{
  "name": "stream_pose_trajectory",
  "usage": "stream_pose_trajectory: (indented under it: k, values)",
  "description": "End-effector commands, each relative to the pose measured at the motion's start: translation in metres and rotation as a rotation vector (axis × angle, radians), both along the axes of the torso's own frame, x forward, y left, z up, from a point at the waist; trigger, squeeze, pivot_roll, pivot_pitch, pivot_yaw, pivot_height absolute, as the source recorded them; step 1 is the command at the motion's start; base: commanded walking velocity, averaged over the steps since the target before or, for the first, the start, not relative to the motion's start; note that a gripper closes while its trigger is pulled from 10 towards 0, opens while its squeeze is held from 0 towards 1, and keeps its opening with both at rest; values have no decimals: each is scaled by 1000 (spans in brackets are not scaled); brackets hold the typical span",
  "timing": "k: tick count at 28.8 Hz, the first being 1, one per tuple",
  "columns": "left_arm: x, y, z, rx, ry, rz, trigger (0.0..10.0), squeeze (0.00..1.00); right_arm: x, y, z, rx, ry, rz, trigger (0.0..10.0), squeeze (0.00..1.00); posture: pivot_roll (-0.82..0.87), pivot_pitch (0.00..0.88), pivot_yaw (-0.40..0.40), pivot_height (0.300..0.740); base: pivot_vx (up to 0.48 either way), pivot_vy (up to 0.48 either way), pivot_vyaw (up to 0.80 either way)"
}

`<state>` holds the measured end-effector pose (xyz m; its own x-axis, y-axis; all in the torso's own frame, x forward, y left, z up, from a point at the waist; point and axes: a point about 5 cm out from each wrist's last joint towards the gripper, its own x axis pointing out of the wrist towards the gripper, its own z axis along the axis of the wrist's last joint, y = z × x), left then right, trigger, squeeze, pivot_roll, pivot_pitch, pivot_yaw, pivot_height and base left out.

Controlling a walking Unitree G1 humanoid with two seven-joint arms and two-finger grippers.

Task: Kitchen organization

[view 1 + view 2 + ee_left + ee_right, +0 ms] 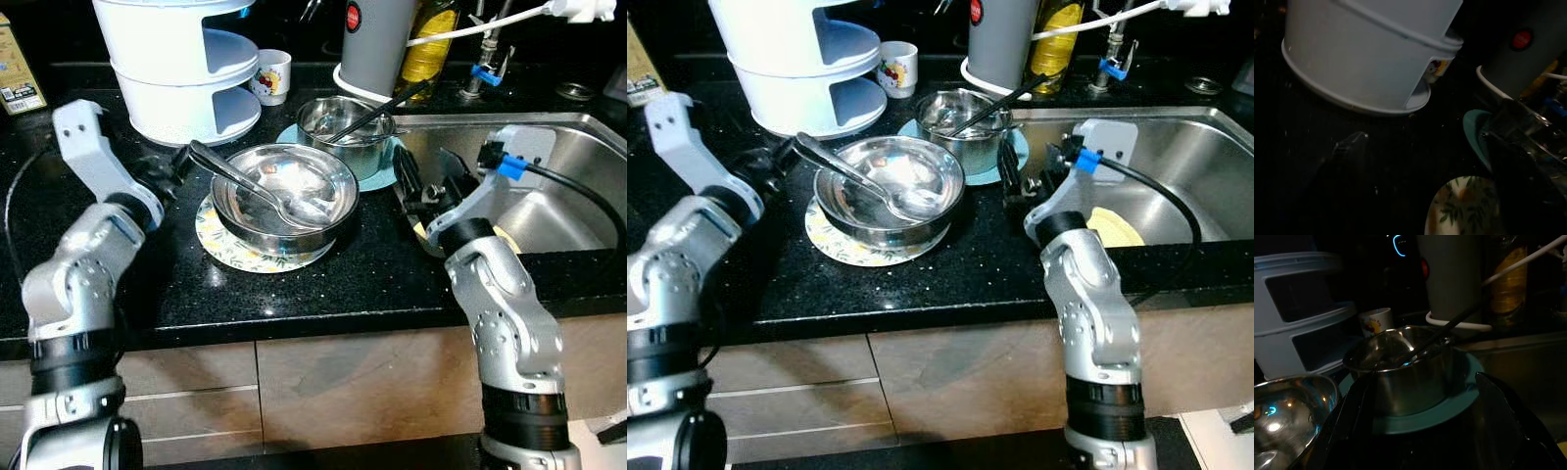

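Observation:
My left gripper grips the metal spoon by its handle end [203, 156] past the large steel bowl's rim next, since the spoon's head [299, 216] lies down inside it.
A large steel bowl [286, 196] with a spoon [245, 184] in it sits on a floral plate [217, 243] on the black counter. Behind it, a smaller steel bowl [345, 132] holding a black utensil [382, 108] stands on a teal plate [385, 174]. My left gripper [179, 164] is open, low over the counter just left of the large bowl, near the spoon's handle. The right gripper [421, 174] is open at the sink's left rim, right of the teal plate. In the right wrist view its fingers [1352, 421] frame the smaller bowl [1400, 367], apart from it.
A white tiered rack [186, 69] and a printed cup [270, 75] stand at the back left. A grey kettle [377, 44] and an oil bottle [429, 39] are behind the small bowl. The steel sink [558, 186] with a yellow item [1112, 227] lies right.

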<state>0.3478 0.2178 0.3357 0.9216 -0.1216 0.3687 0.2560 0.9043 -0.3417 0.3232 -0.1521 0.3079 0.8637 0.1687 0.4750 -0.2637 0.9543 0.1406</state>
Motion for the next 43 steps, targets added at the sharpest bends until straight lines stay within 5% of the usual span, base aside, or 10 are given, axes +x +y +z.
stream_pose_trajectory:
  k: [1,2,11,19,29,34,35,37,43]
  values:
    - [-1,3,-1,0,15,-26,10000,357,-3,1,-1,7,0,7,10000,0,-1,237,17,740,0,0,0]
    - [-1,3,0,-9,18,-42,10000,0,-4,1,-2,8,2,9,10000,0,2,236,18,740,0,0,0]
    - [-13,0,14,-127,-9,-285,10000,0,-5,5,-4,15,6,26,10000,0,6,233,22,740,0,0,0]
    - [-10,24,14,-144,22,-154,10000,0,-5,8,-7,13,18,41,10000,0,13,239,14,740,0,0,0]
    - [0,-20,2,-124,106,-340,10000,0,-4,10,-7,8,19,50,10000,0,11,246,13,740,0,0,0]
    - [4,-28,5,-127,101,-361,10000,0,-6,9,-7,6,19,44,10000,0,6,250,22,740,0,0,0]
    - [4,-28,5,-126,102,-358,9529,0,-6,8,-7,6,20,41,10000,0,6,250,22,740,0,0,0]
    - [4,-25,6,-127,101,-339,0,0,-6,7,-8,9,21,35,10000,0,8,251,25,740,0,0,0]
    - [3,-23,8,-132,94,-323,0,0,-6,8,-8,10,23,34,10000,0,11,254,24,740,0,0,0]
